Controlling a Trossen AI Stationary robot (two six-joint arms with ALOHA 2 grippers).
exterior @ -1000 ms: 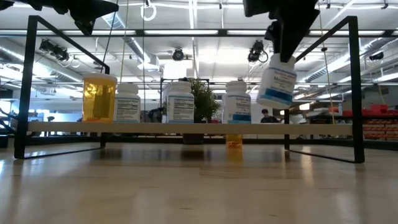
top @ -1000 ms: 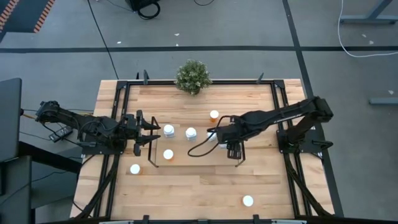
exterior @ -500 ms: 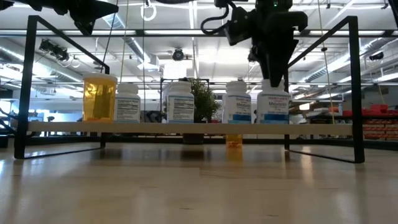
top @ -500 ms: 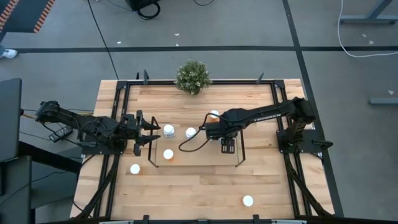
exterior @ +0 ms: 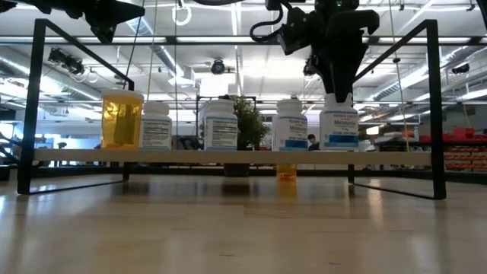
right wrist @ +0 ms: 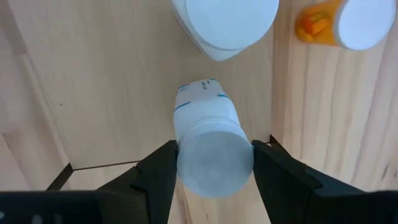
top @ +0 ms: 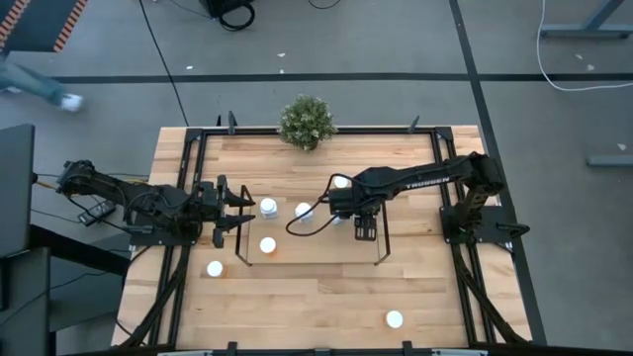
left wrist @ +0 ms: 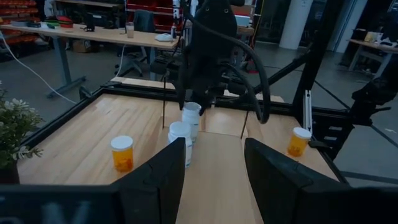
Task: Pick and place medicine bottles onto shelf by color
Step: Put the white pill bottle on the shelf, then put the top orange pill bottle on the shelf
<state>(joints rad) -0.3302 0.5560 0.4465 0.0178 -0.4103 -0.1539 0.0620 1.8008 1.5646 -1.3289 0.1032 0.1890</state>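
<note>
The whitish bottle has its bottom resting on the shelf beside the bottle next to it, so my right gripper needs to let go of the whitish bottle now.
The black-rod shelf [exterior: 76, 155] spans the table's middle. On its wooden deck stand one orange bottle [exterior: 122, 118] and several whitish bottles. My right gripper [exterior: 339, 90] comes down over the rightmost whitish bottle [exterior: 338, 128], shut on it; in the high view it is here [top: 343, 212]. My left gripper [top: 240, 210] waits open at the shelf's left end. Loose white-capped bottles stand on the table: one near the left [top: 214, 268], one at the near right [top: 395, 318], and an orange one [top: 340, 182] beyond the shelf. My right gripper pinches the whitish bottle by its white cap [right wrist: 214, 163], one finger [right wrist: 158, 180] on each side. The fingers come from above, pointing down. The bottle stands upright with its base on the shelf deck [exterior: 338, 152].
A small potted plant [top: 307, 121] stands at the table's far edge. Another whitish bottle [right wrist: 224, 22] stands close to the held one, and an orange bottle [right wrist: 339, 22] stands on the wood past the deck. The near half of the table is mostly bare wood.
My right gripper has moved down and slightly toward the far-left, carrying the whitish bottle. The bottle hung tilted above the deck a second ago; now it stands upright on the deck beside the other whitish bottles.
</note>
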